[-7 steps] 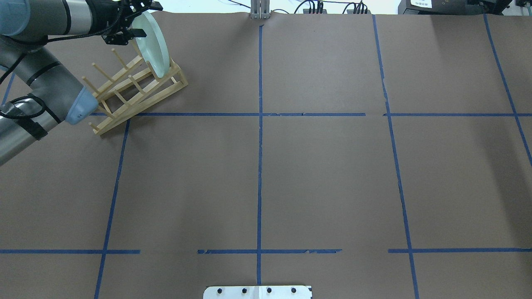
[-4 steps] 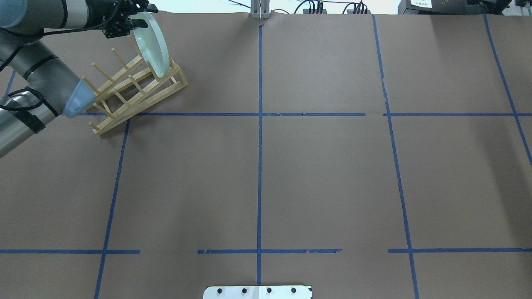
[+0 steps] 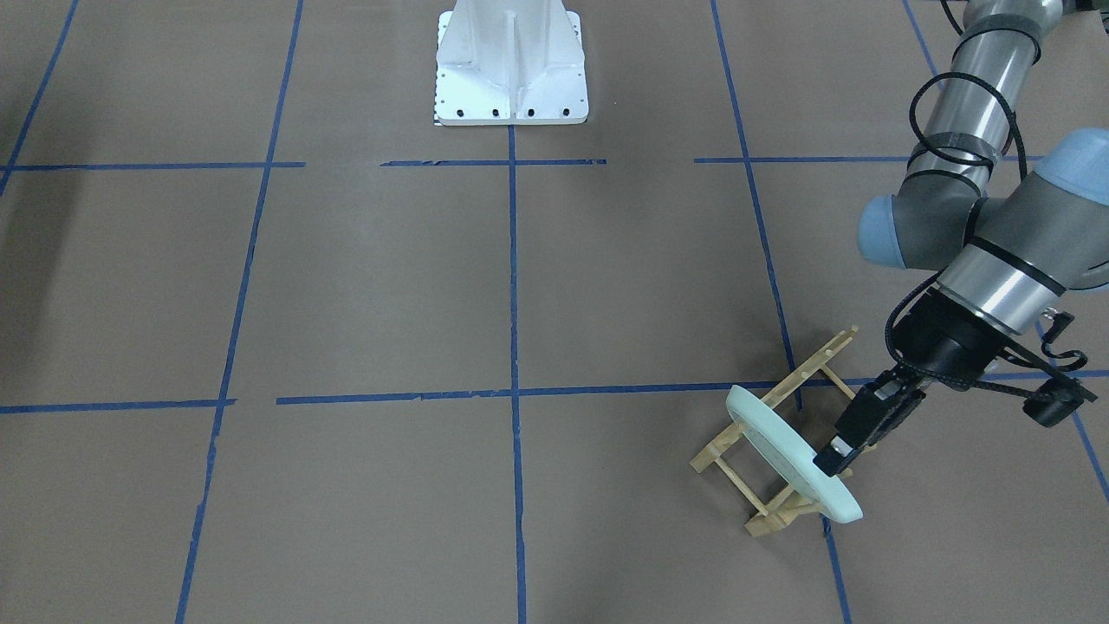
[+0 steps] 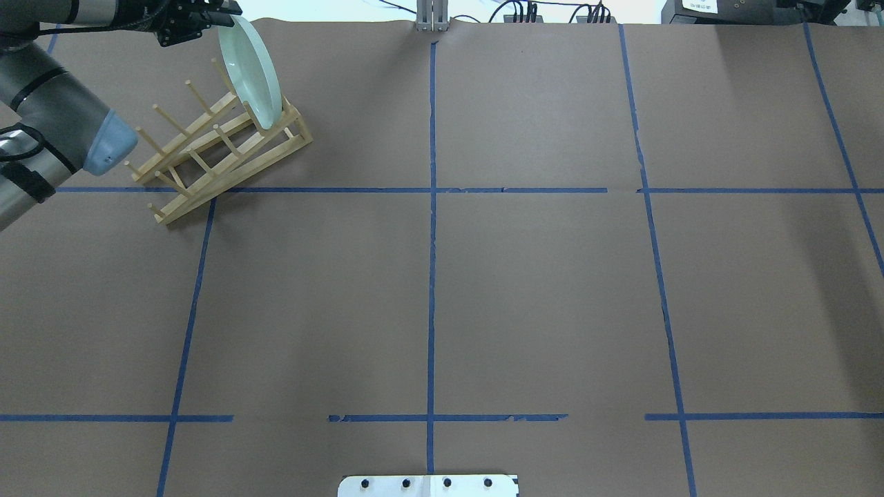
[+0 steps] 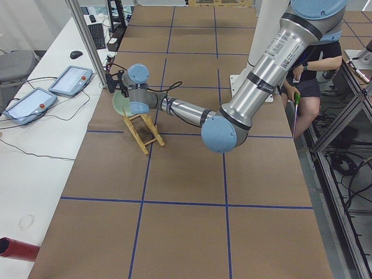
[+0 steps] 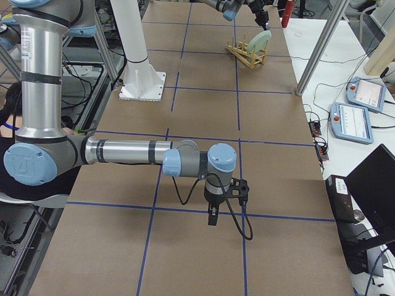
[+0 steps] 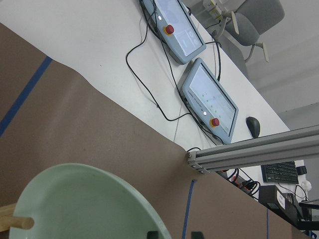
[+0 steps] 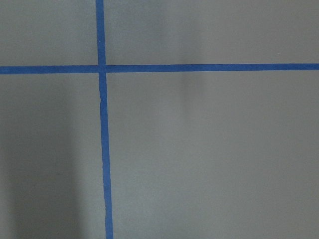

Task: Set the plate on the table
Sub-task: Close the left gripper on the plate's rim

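Observation:
My left gripper grabs the plate by its thin top rim [image 3: 810, 451] next, since the plate's side is too wide for the gripper's fingers.
The pale mint-green plate [image 4: 252, 69] stands on edge in the far slot of the wooden peg rack [image 4: 207, 152], at the far left of the table [image 4: 539, 290]. It also shows in the front view [image 3: 784, 451] and in the left wrist view [image 7: 84, 204]. My left gripper [image 4: 222, 14] is at the plate's top rim, only part open. In the left wrist view one fingertip [image 7: 152, 234] lies over the plate's face and the other is just past the rim. My right gripper [image 6: 212, 217] hangs high over bare table far from the rack. I cannot tell if it is open.
The white robot base plate [image 4: 428, 485] sits at the table's near edge. Beyond the far edge, close behind the rack, are an aluminium post [image 7: 249, 149] and a white bench with control tablets [image 7: 209, 99] and cables.
My left gripper has drawn back from across the plate's face to its top rim, moving up and left in the overhead view. The plate stays in the rack.

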{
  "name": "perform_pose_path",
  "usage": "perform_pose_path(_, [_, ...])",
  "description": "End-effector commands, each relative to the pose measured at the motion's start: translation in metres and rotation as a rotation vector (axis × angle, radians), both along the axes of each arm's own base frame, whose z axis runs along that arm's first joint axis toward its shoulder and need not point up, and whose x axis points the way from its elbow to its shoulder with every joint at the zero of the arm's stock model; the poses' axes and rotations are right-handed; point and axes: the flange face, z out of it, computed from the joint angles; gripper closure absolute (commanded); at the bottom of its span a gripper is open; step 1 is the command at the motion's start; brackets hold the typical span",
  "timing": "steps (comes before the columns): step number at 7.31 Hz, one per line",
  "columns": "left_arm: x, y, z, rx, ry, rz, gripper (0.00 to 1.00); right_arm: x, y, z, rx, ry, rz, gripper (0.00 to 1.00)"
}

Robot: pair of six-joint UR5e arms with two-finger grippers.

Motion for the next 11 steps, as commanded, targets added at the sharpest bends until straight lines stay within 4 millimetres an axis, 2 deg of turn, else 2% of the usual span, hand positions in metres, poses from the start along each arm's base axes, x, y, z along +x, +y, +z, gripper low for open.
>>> perform_pose_path(1, [0.002, -0.003, 0.002, -0.004, -0.006, 0.002, 0.57, 0.000, 0.000, 0.000, 0.000, 0.001, 0.000, 0.00])
perform_pose_path(3, [0.006, -0.005, -0.007, 0.003, 0.000, 0.005, 0.57, 0.000, 0.000, 0.000, -0.001, 0.001, 0.001, 0.00])
perform_pose_path(5, [0.015, -0.010, -0.025, -0.005, -0.004, 0.012, 0.57, 0.000, 0.000, 0.000, -0.001, 0.001, 0.001, 0.00])
perform_pose_path(7, [0.019, -0.009, -0.024, -0.008, -0.007, 0.019, 0.62, 0.000, 0.000, 0.000, 0.000, 0.001, 0.000, 0.00])
perform_pose_path(10, [0.021, -0.008, -0.023, -0.008, -0.008, 0.022, 0.62, 0.000, 0.000, 0.000, 0.000, 0.001, 0.000, 0.00])
perform_pose_path(11, [0.028, -0.005, -0.023, -0.008, -0.009, 0.031, 0.62, 0.000, 0.000, 0.000, 0.000, 0.001, 0.000, 0.00])
